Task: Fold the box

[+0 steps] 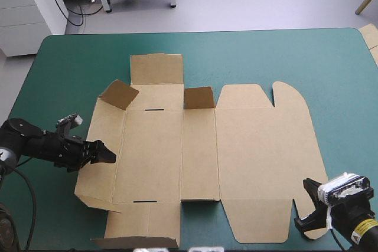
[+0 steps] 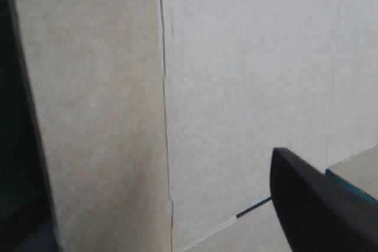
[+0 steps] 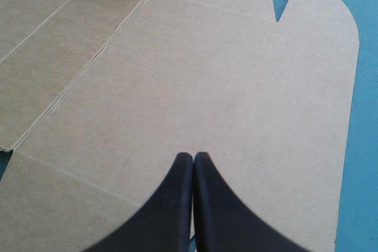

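Note:
The box's middle panel lies flat while the side panel tilts up. My left gripper pinches the side panel by its raised top edge next.
The brown box lies as a cut sheet, mostly flat, on the teal-green cover. Two small flaps stand up near its far side, and the left wall panel is tilted slightly up. My left gripper is at that left panel, open. In the left wrist view the gripper has its fingers far apart, and brown board fills the view ahead. My right gripper is by the lid's front right corner. Its fingers are shut in a pointed arch over the lid panel.
A slip of pale board shows at the table's right edge. Bare teal-green cover runs along the far side and down the right side of the sheet. The sheet's front flaps reach close to the table's near edge.

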Tool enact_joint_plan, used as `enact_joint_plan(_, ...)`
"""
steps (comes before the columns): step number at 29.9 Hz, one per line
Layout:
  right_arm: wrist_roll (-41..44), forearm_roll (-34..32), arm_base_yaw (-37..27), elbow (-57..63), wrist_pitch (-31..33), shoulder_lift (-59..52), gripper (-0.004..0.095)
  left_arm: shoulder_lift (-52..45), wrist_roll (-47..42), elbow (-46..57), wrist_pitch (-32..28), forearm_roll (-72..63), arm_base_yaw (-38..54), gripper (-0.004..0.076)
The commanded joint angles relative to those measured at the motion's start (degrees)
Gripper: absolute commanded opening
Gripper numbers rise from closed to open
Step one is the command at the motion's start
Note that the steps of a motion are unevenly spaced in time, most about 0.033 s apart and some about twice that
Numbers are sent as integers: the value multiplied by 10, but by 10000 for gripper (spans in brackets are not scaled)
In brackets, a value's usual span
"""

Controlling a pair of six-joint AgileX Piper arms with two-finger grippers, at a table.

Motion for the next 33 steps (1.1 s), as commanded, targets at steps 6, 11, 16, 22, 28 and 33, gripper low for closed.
enact_joint_plan(6,-1,-9,-2,-13,-37,4,-21,16,-2,-18,48,-39,-7,529)
enact_joint_plan(11,-1,-9,-2,-13,-37,4,-21,39,1,-20,48,-40,-8,528)
enact_joint_plan(16,-3,-9,-2,-13,-37,4,-21,42,1,-37,48,-40,-8,371)
enact_joint_plan(22,-3,-9,-2,-13,-37,4,-20,42,3,-47,48,-36,-8,0)
enact_joint_plan(28,-3,-9,-2,-13,-37,4,-21,42,-5,-46,48,-12,-20,-8)
enact_joint_plan(33,-3,-9,-2,-13,-37,4,-21,42,-5,-50,48,-10,-45,-8)
